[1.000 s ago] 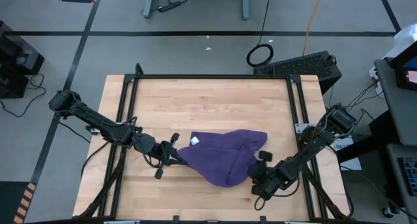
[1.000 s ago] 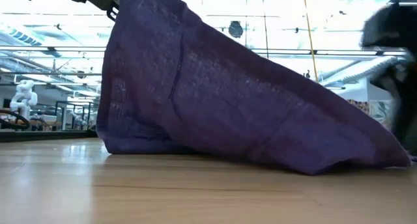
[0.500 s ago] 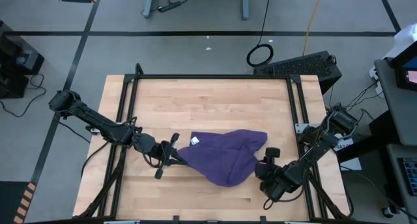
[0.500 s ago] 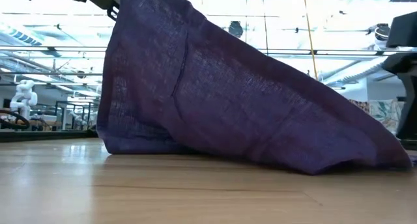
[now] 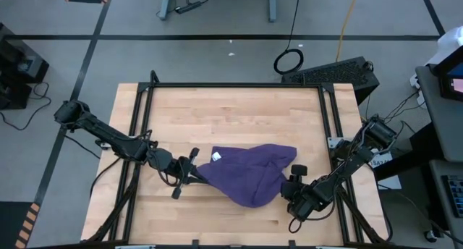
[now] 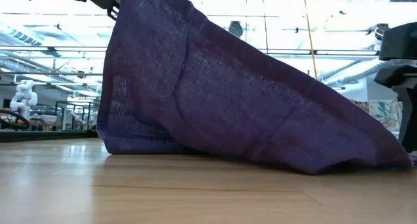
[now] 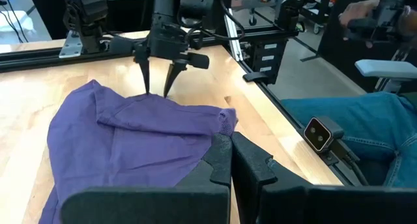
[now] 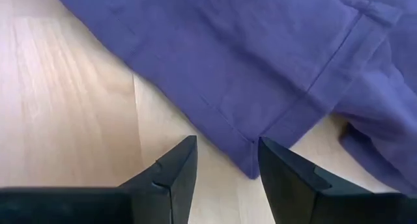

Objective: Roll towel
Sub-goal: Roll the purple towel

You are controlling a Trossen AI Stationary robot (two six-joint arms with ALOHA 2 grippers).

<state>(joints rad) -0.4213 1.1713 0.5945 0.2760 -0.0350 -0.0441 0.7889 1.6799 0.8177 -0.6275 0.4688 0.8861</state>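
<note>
My right gripper closes on the towel next: both fingers reach past the towel's corner tip (image 8: 250, 170), one on either side of its hem (image 8: 229, 137).
The purple towel (image 5: 249, 175) lies bunched in the middle of the wooden table. Its left end is raised by my left gripper (image 5: 194, 173), which is shut on it. In the low view the towel (image 6: 228, 100) slopes from that raised end down to the table on the right. My right gripper (image 8: 225, 170) is open and points down at the towel's near right corner (image 8: 251, 167). That corner lies flat on the wood between the two fingers. The left wrist view shows the right gripper (image 7: 158, 88) at the towel's far end. My left gripper pinches the towel's left end (image 7: 216, 140) between its two shut fingers. It comes nearly level from the table's left side. That end is lifted clear and the cloth runs slack down to the table, where its lower edge (image 6: 313, 168) rests. One layer or several, I cannot tell.
Black frame rails (image 5: 145, 111) run along the table's left, right and far sides. Bare wood (image 5: 231, 111) spreads across the far half. A white tag (image 5: 217, 156) sits on the towel. A person's legs in jeans (image 7: 352, 126) show beyond the table's edge.
My right gripper has swung a little toward the table's right edge and partly back, rolling about its wrist, and stays open beside the towel's right end. The towel and my left gripper have kept still.
</note>
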